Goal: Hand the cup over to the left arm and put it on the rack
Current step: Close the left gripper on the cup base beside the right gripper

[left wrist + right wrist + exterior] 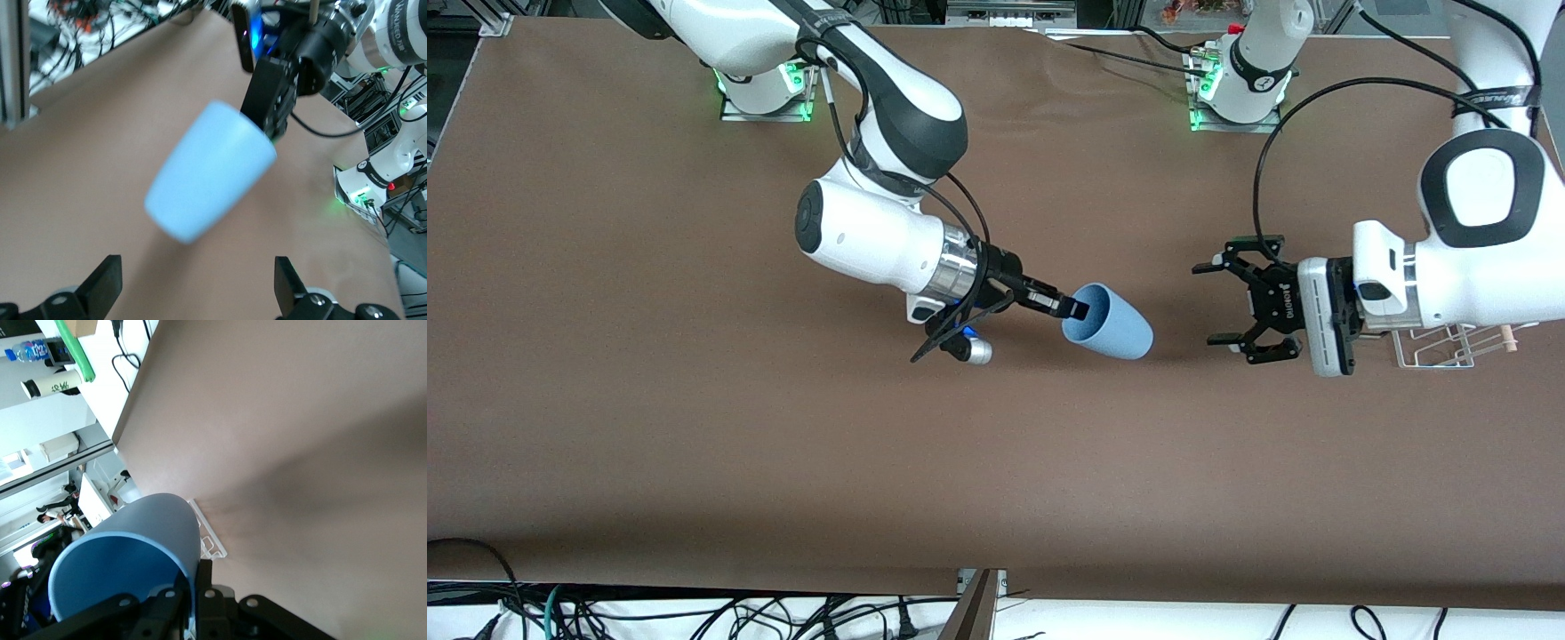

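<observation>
My left gripper takes hold of the cup by its closed base end point(1131, 332) next, to place the cup on the rack point(1449, 348).
My right gripper point(1074, 309) is shut on the rim of the light-blue cup point(1110, 322) and holds it tilted on its side over the middle of the table, base toward the left gripper. In the right wrist view one finger is inside the cup point(127, 560) and one outside, with the gripper point(200, 587) pinching the wall. My left gripper point(1208, 303) is open, level with the cup and a short gap from its base. The left wrist view shows the cup point(210, 170) ahead of the open left gripper point(198, 283), not between the fingers. The white wire rack point(1449, 348) is partly hidden under the left wrist.
The brown table point(694, 427) spreads wide around both arms. The rack's wooden dowel point(1507, 340) sticks out from under the left arm, at the rack's right side. A corner of the rack point(212, 543) shows in the right wrist view. Cables lie past the table's near edge.
</observation>
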You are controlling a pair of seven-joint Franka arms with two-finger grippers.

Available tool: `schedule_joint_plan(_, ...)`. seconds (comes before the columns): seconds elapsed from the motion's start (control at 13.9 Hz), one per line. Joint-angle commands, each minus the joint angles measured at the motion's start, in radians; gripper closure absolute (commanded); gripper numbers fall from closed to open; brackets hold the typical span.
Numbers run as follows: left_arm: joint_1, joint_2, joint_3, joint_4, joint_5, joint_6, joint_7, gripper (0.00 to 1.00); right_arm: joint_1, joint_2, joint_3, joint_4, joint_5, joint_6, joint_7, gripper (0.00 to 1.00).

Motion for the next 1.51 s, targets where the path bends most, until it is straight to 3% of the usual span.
schedule_joint_plan(0.0, -0.048, 0.019, 0.006, 0.03, -0.031, 0.043, 0.137, 0.0, 0.001, 0.013, 0.017, 0.029, 0.02, 0.007, 0.03, 1.0)
schedule_joint_plan(0.36, -0.12, 0.025, 0.006, 0.019, -0.023, 0.082, 0.245, 0.0, 0.001, 0.012, 0.031, 0.029, 0.02, 0.007, 0.048, 1.0)
schedule_joint_plan(0.94, -0.129, 0.061, 0.006, 0.008, -0.019, 0.144, 0.419, 0.01, -0.007, 0.009, 0.032, 0.029, 0.034, 0.002, 0.048, 1.0)
schedule_joint_plan(1.01, -0.137, 0.062, 0.006, 0.01, -0.019, 0.144, 0.419, 0.26, -0.009, 0.008, 0.032, 0.029, 0.034, 0.002, 0.048, 1.0)
schedule_joint_plan(1.08, -0.139, 0.062, 0.006, 0.011, -0.02, 0.144, 0.417, 0.72, -0.009, 0.008, 0.032, 0.029, 0.034, 0.0, 0.048, 1.0)
schedule_joint_plan(1.15, -0.139, 0.062, 0.006, 0.011, -0.02, 0.144, 0.417, 0.93, -0.009, 0.008, 0.032, 0.029, 0.034, 0.0, 0.048, 1.0)
schedule_joint_plan(1.23, -0.139, 0.062, 0.005, 0.011, -0.02, 0.142, 0.417, 1.0, -0.01, 0.007, 0.032, 0.029, 0.034, 0.0, 0.048, 1.0)
schedule_joint_plan(1.44, -0.137, 0.061, 0.005, 0.013, -0.02, 0.139, 0.416, 1.0, -0.01, 0.005, 0.032, 0.029, 0.034, -0.001, 0.048, 1.0)
